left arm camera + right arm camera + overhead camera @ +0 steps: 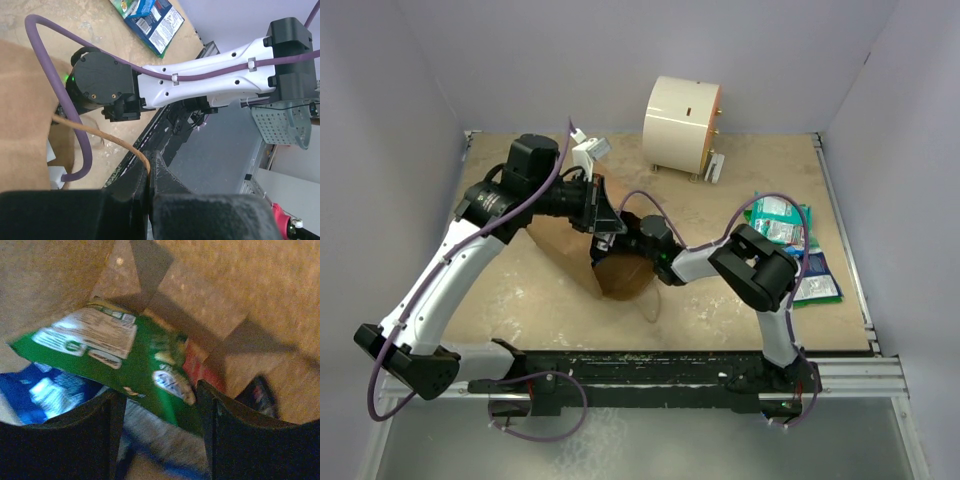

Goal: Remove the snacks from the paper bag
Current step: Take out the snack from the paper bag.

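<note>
I will next grab the green-and-white packet with my right gripper by its edge (172, 414) beside the oval logo, so its broad body stays free to slide out.
The brown paper bag (565, 248) lies on its side mid-table, mouth to the right. My left gripper (149, 165) is shut on its thin twisted handle (100, 134) and holds the mouth up. My right gripper (160, 400) is inside the bag, open, with its fingers on either side of the lower edge of a green-and-white packet (135, 365). A blue packet (45, 392) and a small red one (197, 367) lie beside it in the bag. Other snack packets (782, 222) lie on the table at the right, one of them blue-and-white (817, 282).
A cream cylinder (680, 125) stands at the back centre. The right arm (200, 85) stretches across from the packets to the bag's mouth. Grey walls close in the table on the left, right and back.
</note>
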`<state>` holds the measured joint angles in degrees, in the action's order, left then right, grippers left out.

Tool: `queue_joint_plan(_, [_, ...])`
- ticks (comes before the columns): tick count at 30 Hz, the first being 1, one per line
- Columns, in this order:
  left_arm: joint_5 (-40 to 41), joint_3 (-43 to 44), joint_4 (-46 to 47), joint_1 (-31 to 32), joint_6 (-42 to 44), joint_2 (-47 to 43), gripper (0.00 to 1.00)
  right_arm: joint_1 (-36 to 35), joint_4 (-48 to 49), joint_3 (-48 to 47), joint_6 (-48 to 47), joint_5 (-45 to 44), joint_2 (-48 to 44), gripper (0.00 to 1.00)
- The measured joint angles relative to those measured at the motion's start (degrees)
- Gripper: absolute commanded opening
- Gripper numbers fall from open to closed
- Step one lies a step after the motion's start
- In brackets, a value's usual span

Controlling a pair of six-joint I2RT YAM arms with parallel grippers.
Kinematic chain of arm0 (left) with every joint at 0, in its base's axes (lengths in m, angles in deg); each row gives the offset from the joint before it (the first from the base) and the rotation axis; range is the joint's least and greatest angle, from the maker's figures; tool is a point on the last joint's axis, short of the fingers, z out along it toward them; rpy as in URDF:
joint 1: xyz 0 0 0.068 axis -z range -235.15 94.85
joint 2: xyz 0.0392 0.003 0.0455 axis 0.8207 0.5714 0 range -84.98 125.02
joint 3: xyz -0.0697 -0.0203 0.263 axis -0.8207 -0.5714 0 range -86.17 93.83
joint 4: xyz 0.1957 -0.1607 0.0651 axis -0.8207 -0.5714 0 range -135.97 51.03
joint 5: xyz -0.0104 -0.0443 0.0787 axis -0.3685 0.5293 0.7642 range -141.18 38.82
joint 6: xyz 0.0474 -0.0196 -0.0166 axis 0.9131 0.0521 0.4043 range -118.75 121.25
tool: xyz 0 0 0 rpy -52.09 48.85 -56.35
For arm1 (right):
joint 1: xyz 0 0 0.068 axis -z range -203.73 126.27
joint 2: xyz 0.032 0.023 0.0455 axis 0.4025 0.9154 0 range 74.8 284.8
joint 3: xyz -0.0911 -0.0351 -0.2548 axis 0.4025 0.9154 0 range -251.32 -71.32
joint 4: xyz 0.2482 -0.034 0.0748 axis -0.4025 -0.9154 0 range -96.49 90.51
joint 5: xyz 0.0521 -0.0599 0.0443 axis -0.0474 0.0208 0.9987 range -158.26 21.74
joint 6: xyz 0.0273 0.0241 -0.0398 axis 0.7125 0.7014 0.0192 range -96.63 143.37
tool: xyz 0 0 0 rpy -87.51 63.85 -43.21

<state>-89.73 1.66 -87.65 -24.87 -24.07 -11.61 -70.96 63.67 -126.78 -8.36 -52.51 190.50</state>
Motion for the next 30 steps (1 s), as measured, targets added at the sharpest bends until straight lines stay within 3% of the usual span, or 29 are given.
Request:
queue_joint_plan(5, [0.4,0.0,-0.4,-0.1,0.9,0.0,0.0,-0.1,1.0,-3.3,0.8,0.4,2.5,0.68])
queue_joint_plan(17, [0.7,0.0,-1.3,-0.1,1.0,0.2,0.0,0.0,-1.2,-4.8,-4.5,4.3,4.7,0.65])
queue_joint_plan(19, [0.6,0.0,-1.6,-0.1,1.0,0.4,0.0,0.0,-1.5,-5.2,-6.8,5.0,5.0,0.56])
queue_joint_plan(24, [0.8,0.0,-1.8,-0.2,1.0,0.9,0.0,0.0,-2.4,-8.7,-10.4,7.1,7.5,0.23])
queue_joint_plan(29, [3.2,0.0,-2.0,-0.2,0.4,0.9,0.0,0.0,-3.0,-9.2,-12.1,9.2,7.8,0.0])
queue_joint_plan(30, [3.9,0.0,-2.0,-0.2,0.1,0.8,0.0,0.0,-3.1,-9.1,-12.2,9.4,7.6,0.0])
